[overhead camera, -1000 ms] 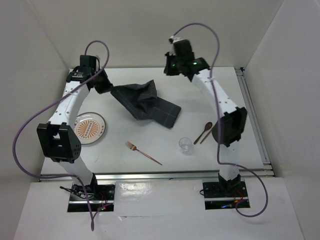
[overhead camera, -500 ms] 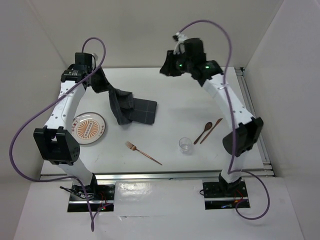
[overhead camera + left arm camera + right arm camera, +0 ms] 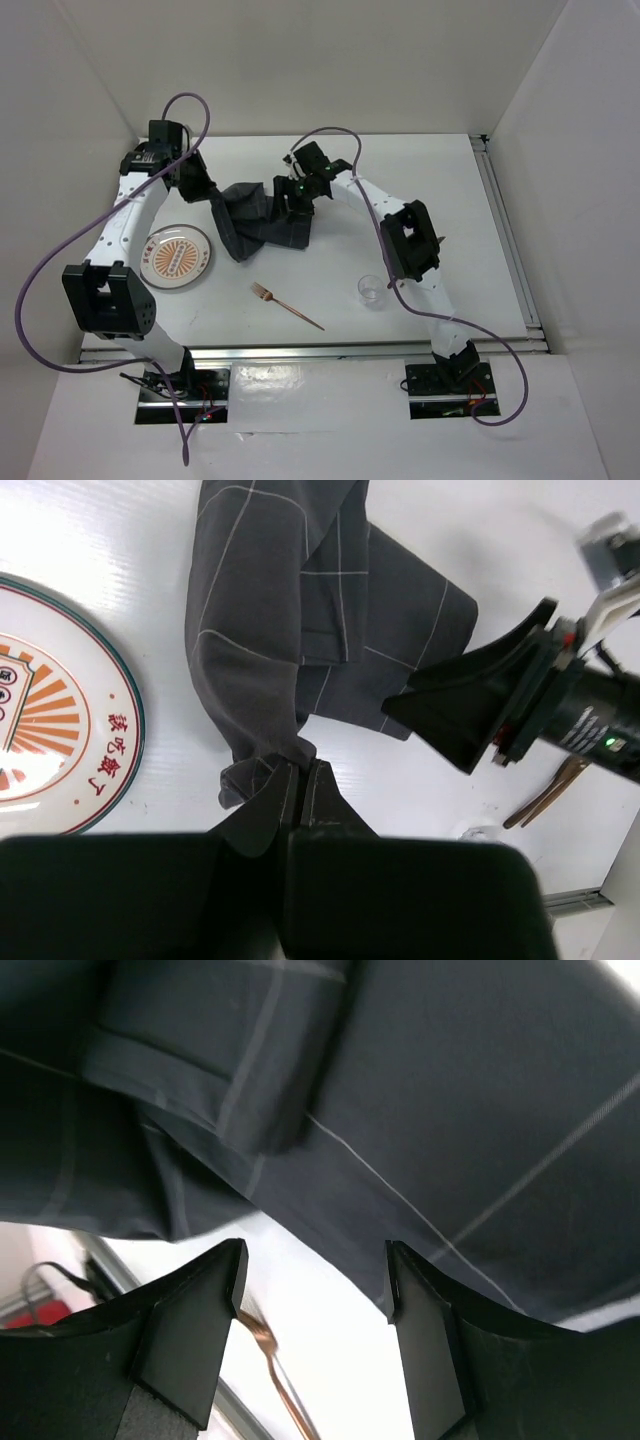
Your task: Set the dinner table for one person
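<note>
In the right wrist view, my right gripper's fingers stop short of the cloth's raised fold, so it is too early to close on the fold. I should move my right gripper about 6 cm to the left and about 2 cm outward first.
A dark grey checked cloth [image 3: 258, 215] lies bunched and folded on the white dinner table [image 3: 400, 170]. My left gripper [image 3: 210, 194] is shut on the cloth's left corner [image 3: 262, 770], seen pinched between the jaws of the left gripper [image 3: 301, 772]. My right gripper [image 3: 295, 199] hovers open at the cloth's right edge. In the right wrist view the cloth [image 3: 420, 1100] fills the top, just beyond the right gripper [image 3: 315, 1265], which has nothing between its fingers. The right gripper [image 3: 470, 715] also shows in the left wrist view, beside the cloth [image 3: 290, 600].
An orange-patterned plate [image 3: 178, 257] sits at the left. A copper fork [image 3: 287, 305] lies near the front middle, with a small clear glass [image 3: 371, 290] to its right. Copper cutlery [image 3: 548, 796] lies further right, mostly hidden behind the right arm. Metal rails edge the table.
The right gripper opened and swung down and left to the cloth's right edge. The cloth shifted a little to the left. The left gripper kept its hold.
</note>
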### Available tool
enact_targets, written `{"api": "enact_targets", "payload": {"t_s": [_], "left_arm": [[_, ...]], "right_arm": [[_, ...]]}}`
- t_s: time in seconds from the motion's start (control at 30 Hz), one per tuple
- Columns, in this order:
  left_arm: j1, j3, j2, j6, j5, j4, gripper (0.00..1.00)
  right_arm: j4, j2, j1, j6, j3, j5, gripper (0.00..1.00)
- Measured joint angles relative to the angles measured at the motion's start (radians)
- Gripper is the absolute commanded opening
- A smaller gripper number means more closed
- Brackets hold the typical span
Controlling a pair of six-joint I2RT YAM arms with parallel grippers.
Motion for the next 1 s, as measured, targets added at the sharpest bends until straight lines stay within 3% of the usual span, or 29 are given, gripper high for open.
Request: {"api": "enact_targets", "payload": {"t_s": [0.33,0.6,0.77,1.0], "left_arm": [[0.0,-0.05,-0.024,0.0,-0.002,-0.005,0.0],[0.002,-0.076,-0.05,-0.001,-0.005,-0.004,0.0],[0.007,-0.091,-0.063,-0.001,-0.006,0.0,0.0],[0.008,-0.096,-0.068,0.0,-0.011,-0.001,0.0]], "right_arm": [[0.079,0.026,-0.006,0.088,0.073,-0.074,0.71],[0.108,0.153,-0.002,0.148,0.176,-0.1,0.74],[0.126,0.177,0.006,0.187,0.18,-0.106,0.63],[0.152,0.206,0.01,0.208,0.219,-0.14,0.62]]}}
